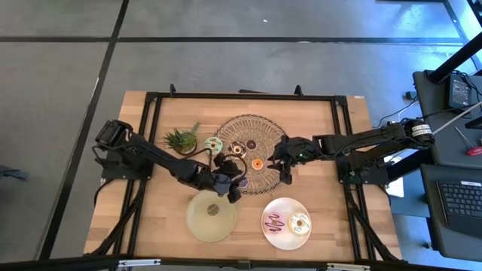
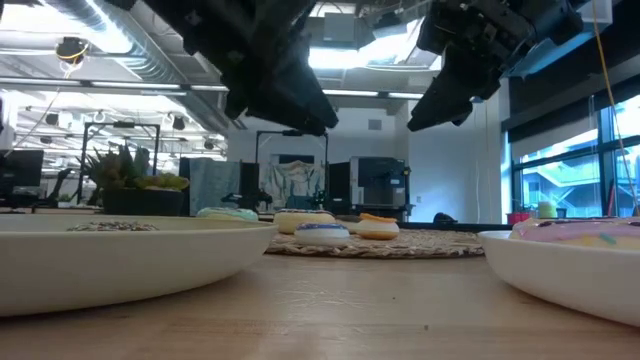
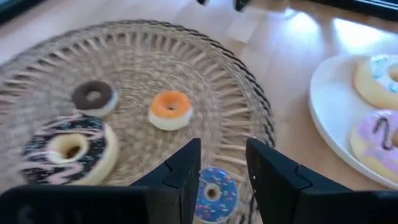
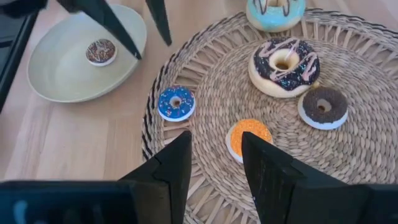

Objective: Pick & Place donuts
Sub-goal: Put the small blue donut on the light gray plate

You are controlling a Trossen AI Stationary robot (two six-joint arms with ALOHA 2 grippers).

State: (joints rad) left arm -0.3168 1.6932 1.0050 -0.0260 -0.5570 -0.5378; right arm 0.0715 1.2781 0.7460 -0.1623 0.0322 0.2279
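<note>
Next, my left gripper grabs the blue donut by its sprinkled ring to place it on the green plate (image 1: 197, 226).
A round woven mat (image 1: 260, 128) carries a green-iced donut (image 1: 213, 144), a large chocolate donut with pink stripes (image 3: 67, 149), a tiny brown donut (image 3: 93, 97), an orange donut (image 4: 247, 137) and a blue donut (image 3: 214, 194). A tiny brown sprinkled donut (image 4: 101, 51) lies in the green plate (image 1: 197, 226). Pink (image 1: 276, 222) and white (image 1: 300, 223) donuts lie on the white plate (image 1: 286, 242). My left gripper (image 3: 222, 146) hovers open over the blue donut at the mat's near edge. My right gripper (image 4: 216, 137) hovers open beside the orange donut. In the low view both hang well above the mat.
A small potted plant (image 1: 181, 138) stands left of the mat. The two grippers (image 2: 300, 110) (image 2: 440, 100) are close together over the mat's near half. Bare wood shows between the two plates and along the table's left and right sides.
</note>
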